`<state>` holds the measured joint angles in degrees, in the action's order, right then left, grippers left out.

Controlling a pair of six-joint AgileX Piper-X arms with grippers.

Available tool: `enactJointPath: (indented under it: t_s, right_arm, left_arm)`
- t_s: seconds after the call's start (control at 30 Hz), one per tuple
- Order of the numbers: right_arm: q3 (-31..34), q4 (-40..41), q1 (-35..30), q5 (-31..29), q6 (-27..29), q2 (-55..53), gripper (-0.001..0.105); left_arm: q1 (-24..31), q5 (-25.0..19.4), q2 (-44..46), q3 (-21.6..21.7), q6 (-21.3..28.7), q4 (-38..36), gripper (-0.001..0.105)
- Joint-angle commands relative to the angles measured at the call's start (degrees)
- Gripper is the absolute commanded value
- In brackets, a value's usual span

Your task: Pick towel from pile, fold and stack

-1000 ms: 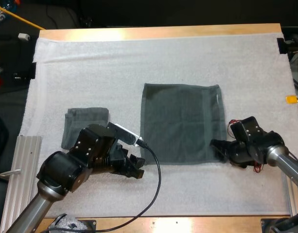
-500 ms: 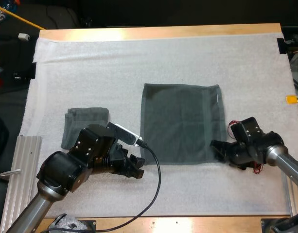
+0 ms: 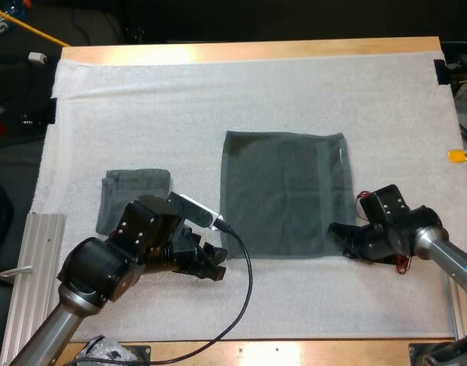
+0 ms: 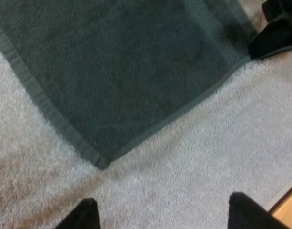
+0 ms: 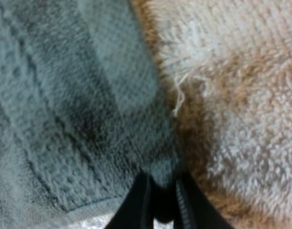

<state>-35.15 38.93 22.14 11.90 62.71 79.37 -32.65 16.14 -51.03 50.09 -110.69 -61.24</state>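
Note:
I next need to grab the loose corner of the hem that my right gripper pinches, using my left gripper, to fold the towel in half.
A dark grey-green towel lies spread flat on the white mat. At its near right corner my right gripper is low on the mat. In the right wrist view that gripper is shut on the towel's corner, with the fabric pinched between the fingers. A folded towel rests at the left. My left gripper hovers between the folded towel and the flat towel's near left corner. It is open, its fingers apart just short of that corner.
A ribbed metal rail lies off the mat's near left edge. The table's wooden front edge runs well clear of both grippers, with a wide band of bare mat between. Bare mat stretches beyond the flat towel and to its right.
My right gripper has shifted very slightly toward the towel's near right corner. The left arm and both towels have stayed put.

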Motion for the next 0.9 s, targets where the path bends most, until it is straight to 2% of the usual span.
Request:
enactJointPath:
  t_s: [0.0,0.17,0.37,0.53,0.87]
  right_arm:
    - [0.1,0.9,0.2,-0.9,1.9,-1.4,0.0]
    - [0.1,3.9,0.2,-1.4,3.1,-4.4,0.0]
    - [0.1,6.3,0.2,-1.0,5.1,-6.0,0.0]
    - [0.1,7.0,0.2,-1.0,5.7,-5.9,0.0]
    - [0.1,7.0,0.2,-1.0,5.7,-5.9,0.0]
  left_arm:
    - [-0.2,0.0,-0.4,0.1,-0.2,-0.2,0.056]
    - [-0.2,0.1,-3.9,0.1,0.4,1.1,0.056]
    - [-0.2,3.3,-12.8,0.1,0.3,3.2,0.056]
    - [-0.2,3.4,-20.6,0.1,0.3,3.9,0.056]
    - [-0.2,3.4,-33.4,0.1,0.1,10.4,0.056]
